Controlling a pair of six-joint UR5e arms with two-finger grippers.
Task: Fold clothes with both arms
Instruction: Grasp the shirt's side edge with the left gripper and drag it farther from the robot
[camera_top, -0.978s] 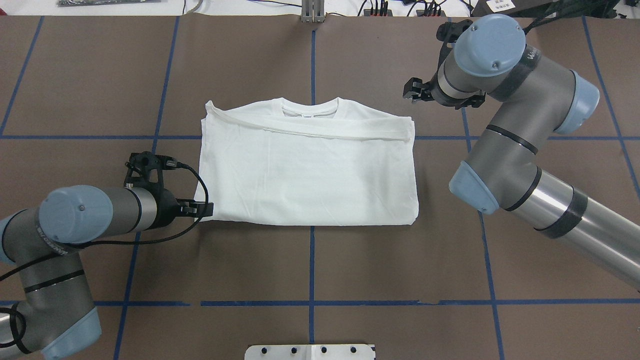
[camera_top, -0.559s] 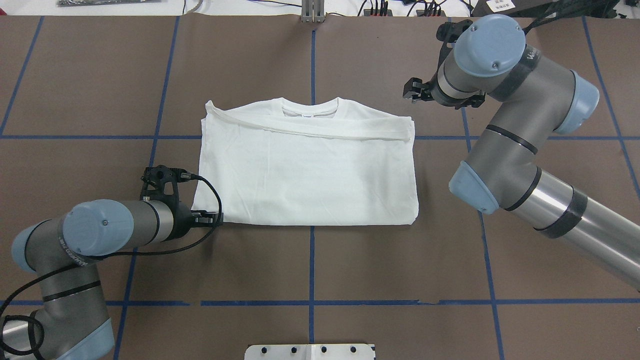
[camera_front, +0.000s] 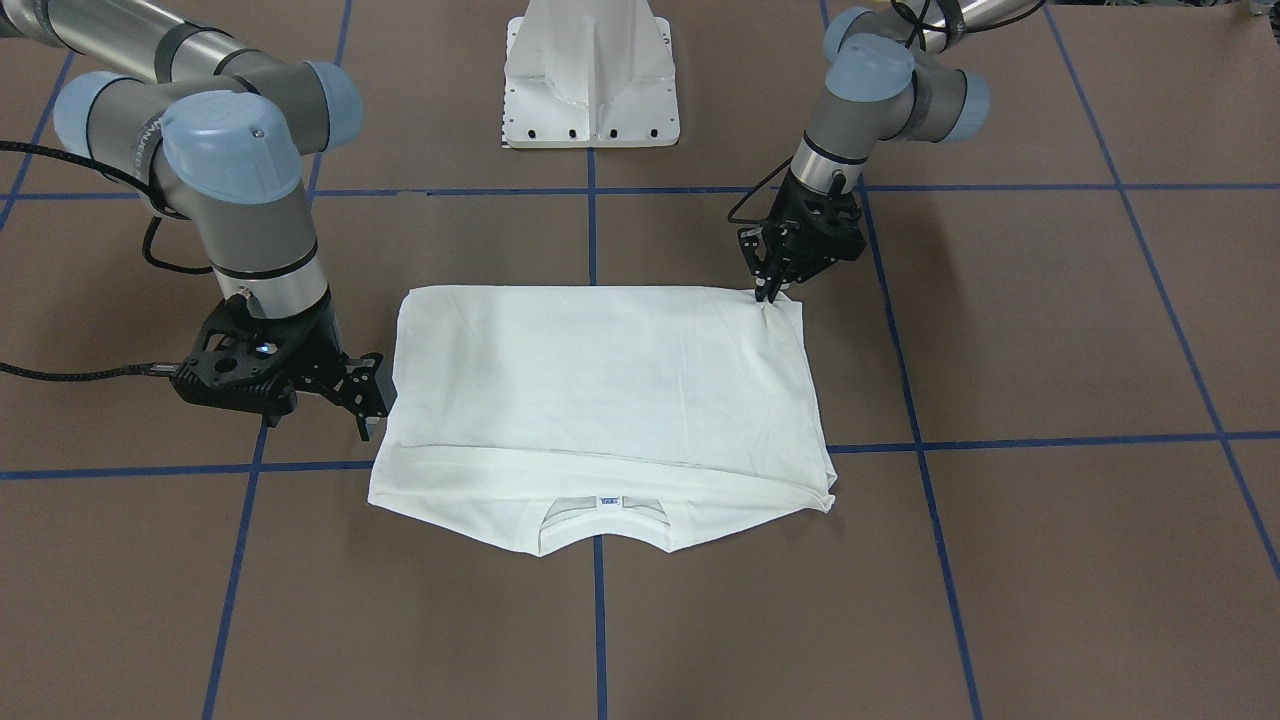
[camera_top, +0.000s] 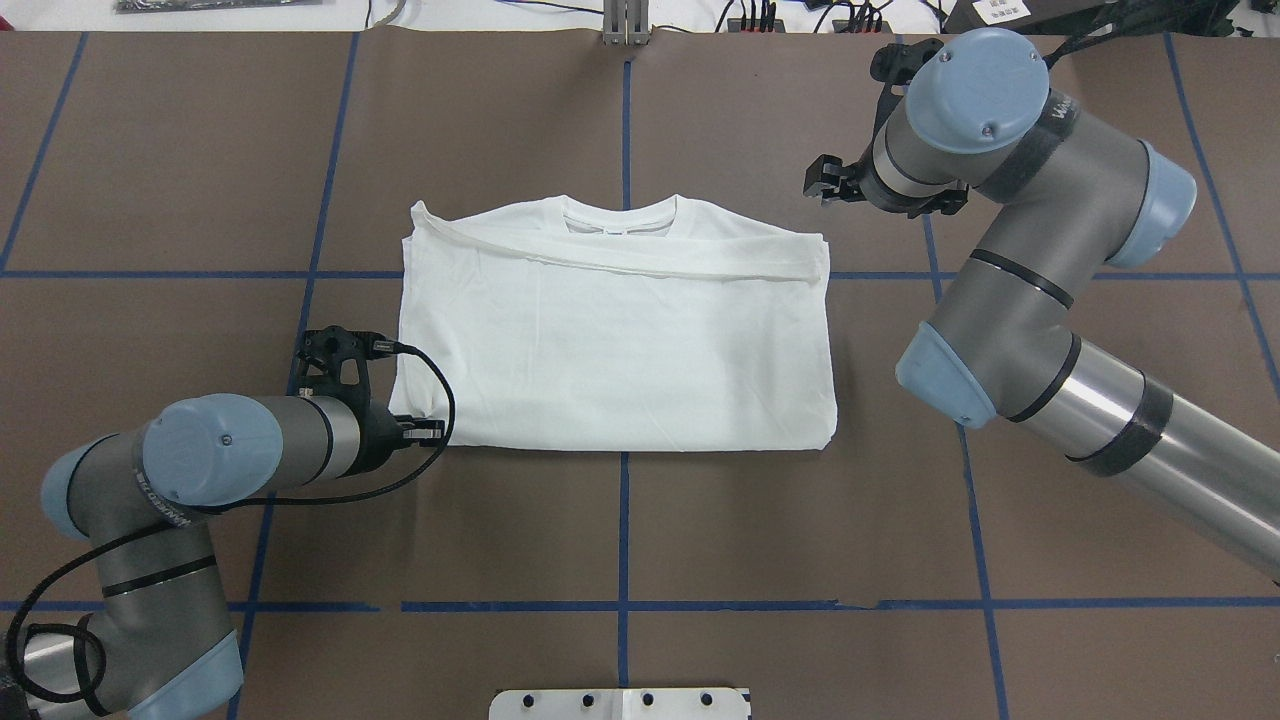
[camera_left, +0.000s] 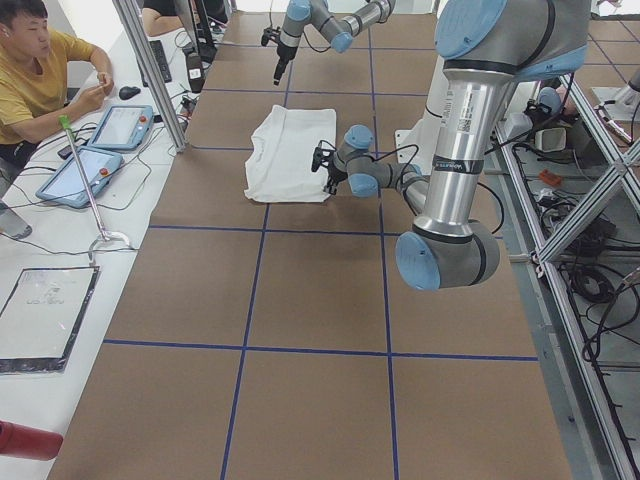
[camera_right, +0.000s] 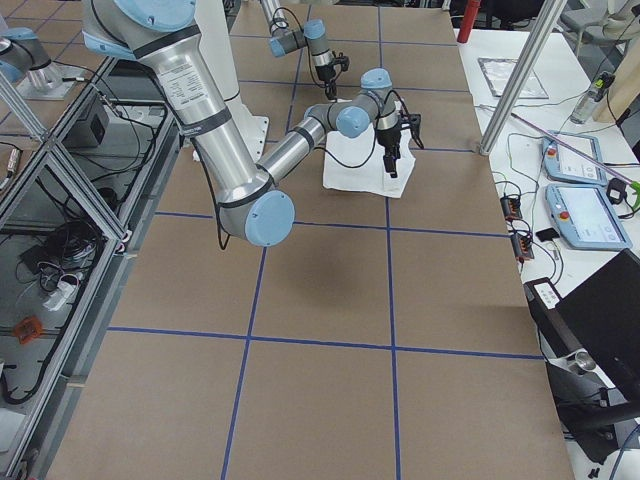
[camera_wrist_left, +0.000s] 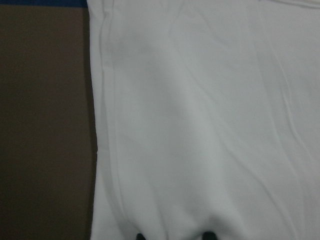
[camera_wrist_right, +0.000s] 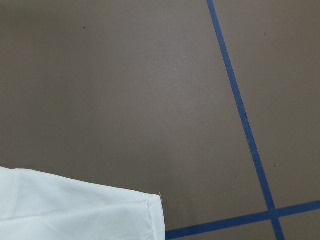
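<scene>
The shirt needs to be turned for folding, so my left gripper will grab it next by a corner of its straight edge (camera_front: 786, 300) opposite the collar (camera_front: 606, 518).
The white T-shirt (camera_top: 615, 340) lies flat on the brown table, folded to a rectangle with the bottom hem laid across below the collar. Its neck label (camera_front: 607, 502) faces away from the robot. No printed text shows. My left gripper (camera_top: 425, 430) is down at the shirt's near left corner (camera_front: 770, 297). In the left wrist view its two fingertips (camera_wrist_left: 140, 236) stand apart on the cloth (camera_wrist_left: 200, 125), and it is closing. My right gripper (camera_top: 815, 185) is open and empty, above the table just beyond the shirt's far right corner (camera_wrist_right: 150, 205).
The white pedestal (camera_front: 590, 70) stands at the robot's edge of the table. Blue tape lines (camera_top: 623, 520) cross the brown surface. An operator (camera_left: 40, 70) sits with tablets past the table's far edge, beside aluminium frame posts (camera_left: 150, 70).
My left arm has swung toward the robot and in, bringing its gripper from the shirt's left edge down to the near left corner. The right arm has hardly moved.
</scene>
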